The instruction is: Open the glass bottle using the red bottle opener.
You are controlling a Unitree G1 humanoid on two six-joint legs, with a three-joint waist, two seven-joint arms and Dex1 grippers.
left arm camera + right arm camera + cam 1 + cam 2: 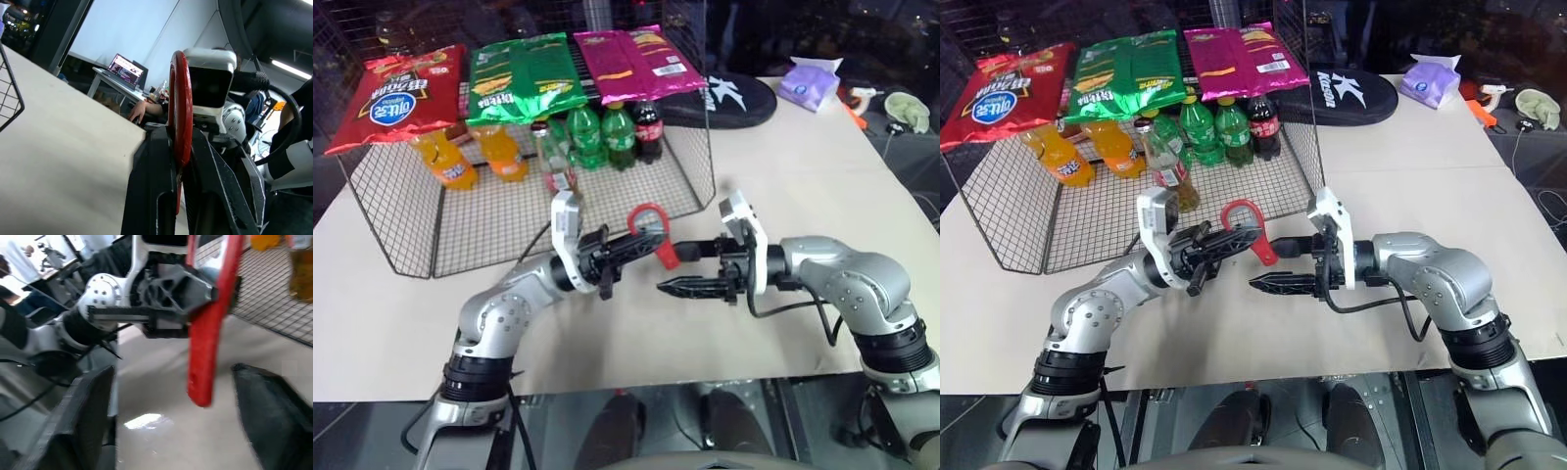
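My right gripper should next grab the red bottle opener by the short handle (667, 257) (201, 377), which hangs free. My left gripper stays closed just below the ring head.
Above the table, my left gripper (641, 241) is shut on the red bottle opener (667, 257), just below its ring head. The ring stands up and the short handle hangs down to the right. My right gripper (677, 268) faces it from the right and is open. In the right wrist view the opener's handle (208, 347) hangs between the two fingers (83, 421) with a gap on each side. The glass bottle (551, 157), with amber liquid and a red-and-white label, stands upright inside the wire basket (401, 220), behind my left gripper.
In the basket stand orange drink bottles (475, 157), green soda bottles (602, 137) and a cola bottle (648, 127). Snack bags (524, 78) lie on top. A black pouch (734, 98) and a tissue pack (810, 83) lie at the back right. The table's front edge runs just below my arms.
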